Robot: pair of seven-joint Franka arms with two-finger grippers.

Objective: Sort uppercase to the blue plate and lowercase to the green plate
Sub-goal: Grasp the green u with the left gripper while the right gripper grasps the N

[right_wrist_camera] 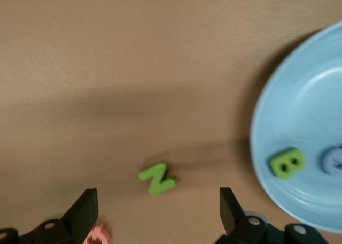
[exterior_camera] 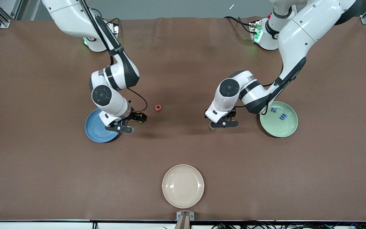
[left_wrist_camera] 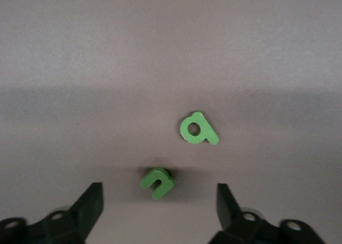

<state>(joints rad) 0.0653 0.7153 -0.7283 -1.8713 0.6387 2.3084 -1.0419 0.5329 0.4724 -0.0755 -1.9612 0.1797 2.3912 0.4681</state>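
Note:
My right gripper grabs the ends of the green N's straight strokes next, to sort the uppercase letter onto the blue plate (exterior_camera: 95, 132) (right_wrist_camera: 310, 115).
My left gripper (exterior_camera: 222, 123) is open and low over the table beside the green plate (exterior_camera: 292, 128). In the left wrist view a green lowercase u/n (left_wrist_camera: 157, 182) lies between its open fingers (left_wrist_camera: 91, 206), and a green q/b (left_wrist_camera: 197, 129) lies close by. The green plate holds a blue x (exterior_camera: 274, 110) and a blue m (exterior_camera: 283, 116). My right gripper (exterior_camera: 133, 123) is open beside the blue plate (exterior_camera: 95, 132). In the right wrist view a green N (right_wrist_camera: 157, 177) lies on the table ahead of its fingers. The blue plate (right_wrist_camera: 310, 115) holds a green B (right_wrist_camera: 287, 163) and a blue C/G (right_wrist_camera: 334, 161). The pinkish-red Q (exterior_camera: 158, 108) lies on the table and also shows in the right wrist view (right_wrist_camera: 98, 234).
A cream plate (exterior_camera: 183, 186) sits near the table's front edge, nearest the front camera. The brown table cover (exterior_camera: 183, 149) spreads between the plates. Both arms' bases stand along the top edge.

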